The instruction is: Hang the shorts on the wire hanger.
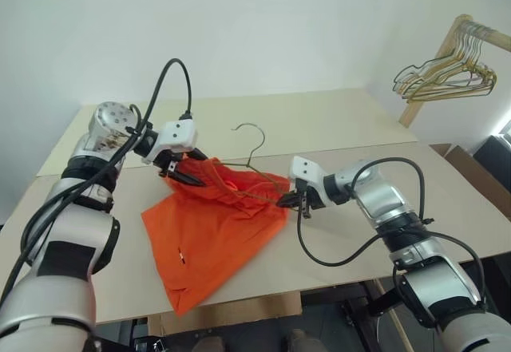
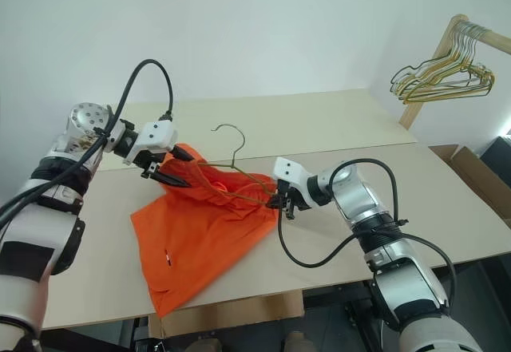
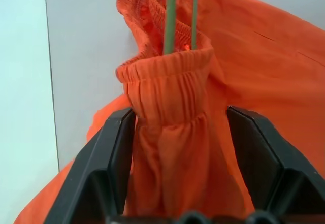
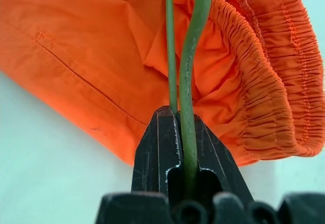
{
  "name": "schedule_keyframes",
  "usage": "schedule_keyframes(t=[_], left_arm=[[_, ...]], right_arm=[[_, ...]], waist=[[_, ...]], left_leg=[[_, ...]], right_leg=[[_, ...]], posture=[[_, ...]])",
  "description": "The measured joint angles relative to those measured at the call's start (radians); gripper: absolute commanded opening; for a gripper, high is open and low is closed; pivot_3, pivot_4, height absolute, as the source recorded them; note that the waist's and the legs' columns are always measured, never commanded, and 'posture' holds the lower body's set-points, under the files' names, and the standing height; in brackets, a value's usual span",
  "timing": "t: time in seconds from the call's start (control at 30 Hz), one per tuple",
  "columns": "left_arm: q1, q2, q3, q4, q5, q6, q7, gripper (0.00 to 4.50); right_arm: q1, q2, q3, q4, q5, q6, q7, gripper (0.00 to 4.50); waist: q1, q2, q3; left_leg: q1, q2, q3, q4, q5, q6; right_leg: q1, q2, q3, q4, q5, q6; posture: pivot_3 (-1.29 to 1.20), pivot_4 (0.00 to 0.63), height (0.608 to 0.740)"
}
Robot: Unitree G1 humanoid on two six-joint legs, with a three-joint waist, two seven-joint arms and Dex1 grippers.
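Observation:
My left gripper next needs to grab that gathered waistband end to hang the shorts, as the waistband bunches into a raised fold around the hanger.
The bright orange shorts lie wrinkled on the table, their gathered waistband raised toward the back. The thin grey-green wire hanger passes into the waistband, with its hook standing up above the cloth. My left gripper is at the waistband's left end. In the left wrist view its fingers stand apart on either side of a bunched fold of the waistband, which fills the gap. My right gripper is at the right end of the shorts, shut on the hanger's wire.
The light wooden table reaches well beyond the shorts at the back and right. A wooden rack with a dense bunch of gold and green hangers stands at the back right. A cardboard box sits off the table's right edge.

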Motion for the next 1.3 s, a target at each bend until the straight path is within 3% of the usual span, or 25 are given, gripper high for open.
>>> schedule_keyframes(t=[0.3, 0.47, 0.6, 0.97, 1.1, 1.3], left_arm=[[-0.025, -0.022, 0.027, 0.053, 0.095, 0.002, 0.014, 0.07], [-0.025, -0.030, 0.040, 0.069, 0.120, -0.002, 0.033, 0.03], [-0.025, -0.027, 0.049, 0.074, 0.151, -0.043, 0.064, 0.03], [-0.079, -0.017, 0.141, 0.086, 0.156, -0.082, 0.145, 0.00], [-0.103, -0.015, 0.224, 0.088, 0.097, -0.080, 0.139, 0.00], [-0.104, -0.001, 0.238, 0.088, 0.099, -0.084, 0.105, 0.00]], right_arm=[[0.000, 0.000, 0.000, -0.021, -0.001, 0.003, -0.004, 0.00], [0.001, -0.001, 0.000, -0.022, -0.008, -0.009, -0.019, 0.00], [0.024, -0.001, 0.000, -0.021, -0.039, -0.144, -0.083, 0.00], [0.082, -0.032, -0.088, -0.100, -0.028, -0.247, -0.207, 3.30], [0.109, -0.085, -0.218, -0.106, 0.044, -0.148, -0.242, 3.30], [0.189, -0.101, -0.305, -0.085, 0.139, 0.026, -0.239, 3.30]], waist=[[-0.001, 0.000, 0.000], [-0.002, 0.000, 0.000], [-0.001, 0.000, 0.000], [0.002, 0.000, 0.000], [0.004, 0.000, 0.000], [-0.005, 0.000, 0.000]], left_leg=[[0.000, 0.000, 0.000, 0.000, 0.000, 0.000], [0.000, 0.000, -0.001, 0.000, 0.000, 0.000], [0.000, 0.000, -0.001, 0.000, 0.000, 0.000], [-0.001, 0.000, -0.001, 0.000, 0.000, 0.000], [-0.002, -0.001, -0.002, 0.000, 0.000, 0.000], [-0.001, 0.000, -0.002, 0.000, 0.000, 0.001]], right_leg=[[0.000, 0.000, 0.000, 0.000, 0.000, 0.000], [0.000, 0.000, 0.000, 0.001, 0.000, 0.000], [0.000, 0.000, 0.000, 0.001, 0.000, 0.000], [0.000, -0.001, -0.001, 0.001, 0.000, 0.000], [0.000, -0.002, -0.002, 0.000, 0.001, 0.001], [0.001, -0.001, -0.002, 0.000, 0.001, 0.001]], posture=[[0.04, 0.000, 0.740], [0.04, 0.000, 0.740], [0.04, 0.000, 0.740], [0.03, 0.000, 0.740], [0.04, 0.000, 0.740], [0.04, 0.000, 0.740]])
